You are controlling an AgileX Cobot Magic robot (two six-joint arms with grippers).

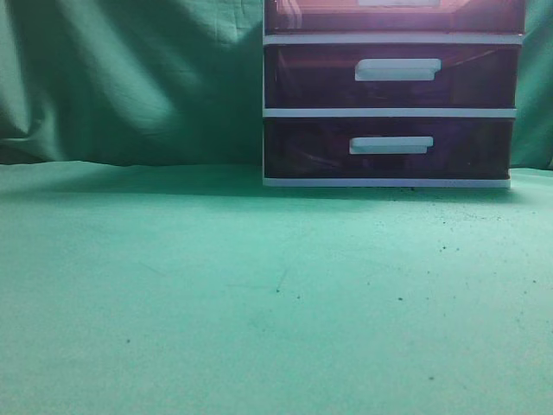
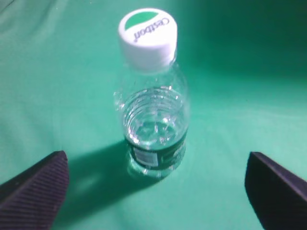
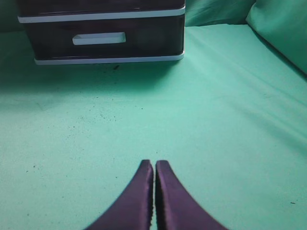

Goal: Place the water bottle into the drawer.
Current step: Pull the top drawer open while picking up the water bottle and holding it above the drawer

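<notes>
Next, my left gripper takes hold of the bottle by its clear body below the cap (image 2: 152, 112), to put the water bottle into the drawer.
A small clear water bottle (image 2: 153, 124) with a white and green cap stands upright on the green cloth in the left wrist view. My left gripper (image 2: 156, 184) is open wide, its dark fingers to either side and just in front of the bottle, not touching it. The reddish-pink top drawer (image 1: 393, 15) of the white-framed cabinet shows only at the top edge of the exterior view and looks shut. My right gripper (image 3: 154, 165) is shut and empty, low over the cloth, facing the cabinet. Neither gripper nor the bottle shows in the exterior view.
Two dark purple drawers (image 1: 390, 76) with white bar handles sit below the top one; the lowest also shows in the right wrist view (image 3: 103, 40). Green cloth (image 1: 259, 285) covers the table and hangs as a backdrop. A raised cloth fold (image 3: 280, 28) is at the right.
</notes>
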